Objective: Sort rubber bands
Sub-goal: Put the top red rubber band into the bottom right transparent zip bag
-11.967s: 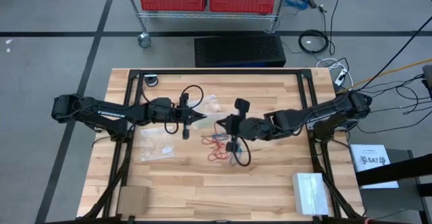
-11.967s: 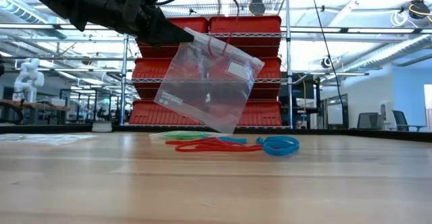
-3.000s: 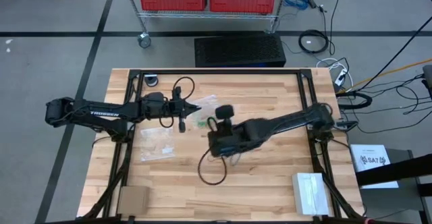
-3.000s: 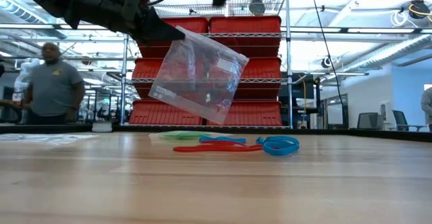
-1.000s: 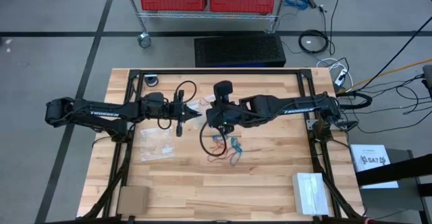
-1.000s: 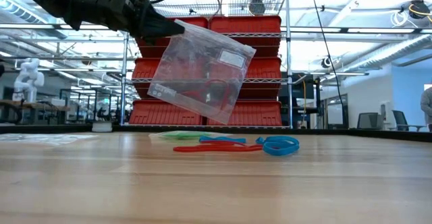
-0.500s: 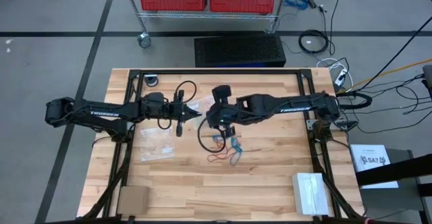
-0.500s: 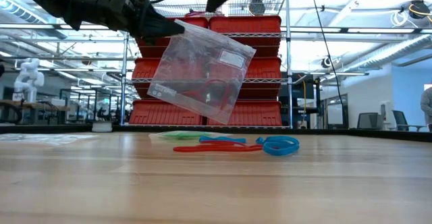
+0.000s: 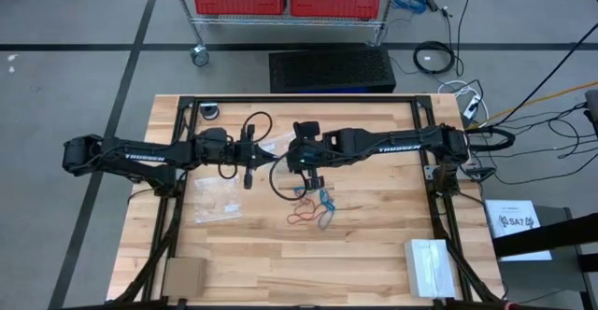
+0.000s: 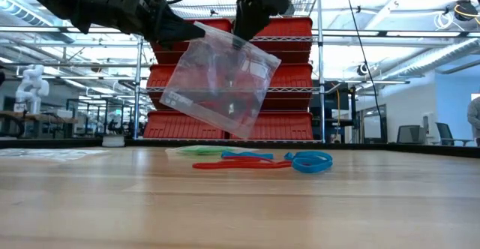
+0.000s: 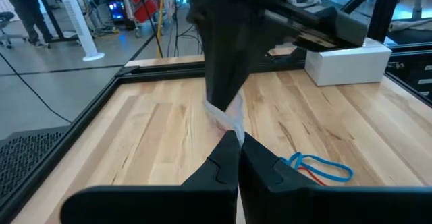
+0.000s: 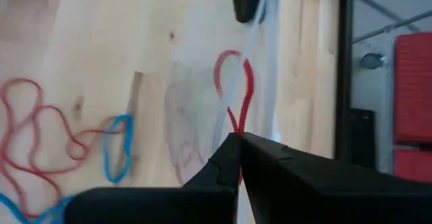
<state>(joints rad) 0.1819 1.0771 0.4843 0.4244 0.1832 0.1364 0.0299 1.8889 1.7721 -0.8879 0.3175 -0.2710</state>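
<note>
My right gripper opens now, since the red rubber band's loop (image 12: 249,81) past my fingers sits between the bag's edges, so the red rubber band would drop inside.
A clear zip bag (image 10: 217,84) hangs above the table's middle from my left gripper (image 10: 191,30), which is shut on it. My right gripper (image 10: 247,25) stands at the bag's top edge, slanting down, shut on a red rubber band (image 12: 234,82). Whether that band's loop is inside the bag, I cannot tell. More rubber bands lie on the table below: green (image 10: 199,151), red (image 10: 240,163) and blue (image 10: 311,160). In the high view they form a loose heap (image 9: 310,207). My left gripper pinches the bag's top edge (image 11: 228,121) near one corner between its two fingers, coming about level from the table's left. The bag hangs tilted below the fingers, clear of the table. My right gripper pinches the red band at one end of its loop (image 12: 237,131) between its fingertips, slanting down from the right. The loop sticks out past the fingertips against the clear bag, clear of the table.
Other clear bags (image 9: 217,203) lie flat on the table's left part. A cardboard box (image 9: 184,274) sits at the near left corner and a white box (image 9: 430,265) at the near right. A black cable (image 9: 280,187) loops from the right wrist.
My right gripper has come down and toward the table's left with the red band, tipping further downward, until it stands at the bag's top edge. The bag's top has shifted slightly. My left gripper has kept still.
</note>
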